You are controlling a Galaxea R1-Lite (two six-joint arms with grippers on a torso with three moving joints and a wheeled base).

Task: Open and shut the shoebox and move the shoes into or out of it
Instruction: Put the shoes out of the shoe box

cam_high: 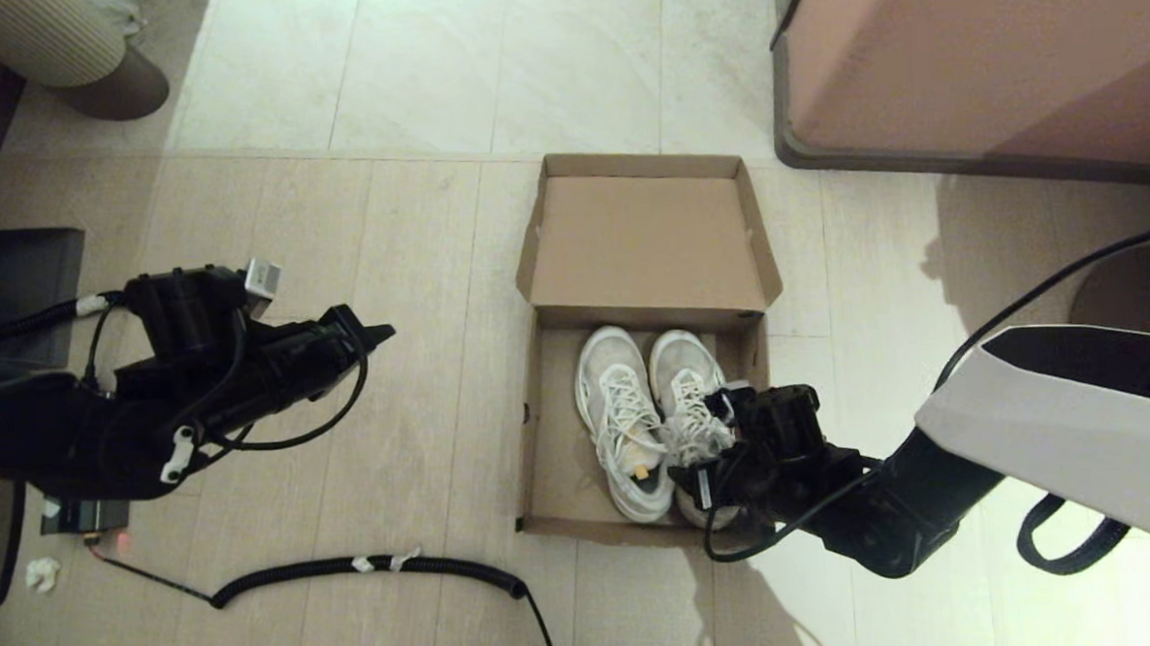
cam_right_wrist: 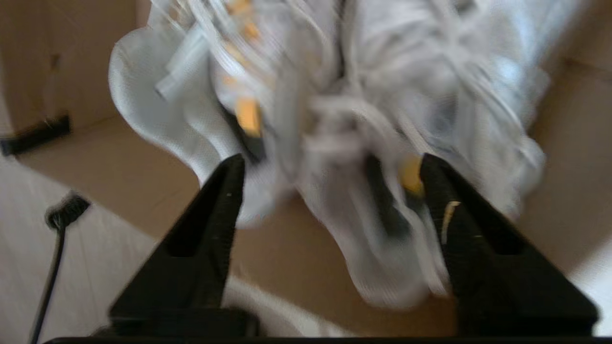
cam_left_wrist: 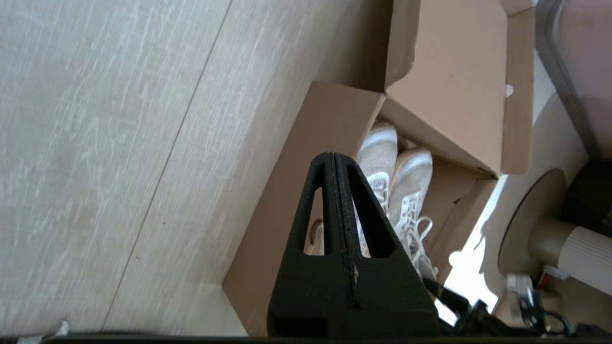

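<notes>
I will next grab both white sneakers by their adjoining collar edges with my right gripper, to move them out of the shoebox together.
The brown cardboard shoebox (cam_high: pixel 538 431) stands open on the floor, its lid (cam_high: pixel 649 242) flipped back on the far side. Two white mesh sneakers (cam_high: pixel 628 418) lie side by side inside, toes toward the lid. My right gripper (cam_high: pixel 703 473) hangs over the heel end of the right-hand shoe (cam_high: pixel 684 381). In the right wrist view it (cam_right_wrist: pixel 330 165) is open, and that shoe's heel (cam_right_wrist: pixel 382 239) sits between the spread fingers above the box floor (cam_right_wrist: pixel 287 243). My left gripper (cam_high: pixel 376 332) hovers left of the box. It (cam_left_wrist: pixel 333 157) is shut and empty, pointing at the shoebox (cam_left_wrist: pixel 287 191) and the sneakers (cam_left_wrist: pixel 413 177).
A large pinkish-brown furniture block (cam_high: pixel 990 52) stands at the far right, just beyond the lid. A coiled black cable (cam_high: pixel 382 564) runs across the floor near the box's front left. A dark block (cam_high: pixel 20 279) and a round base (cam_high: pixel 108 86) sit at the left.
</notes>
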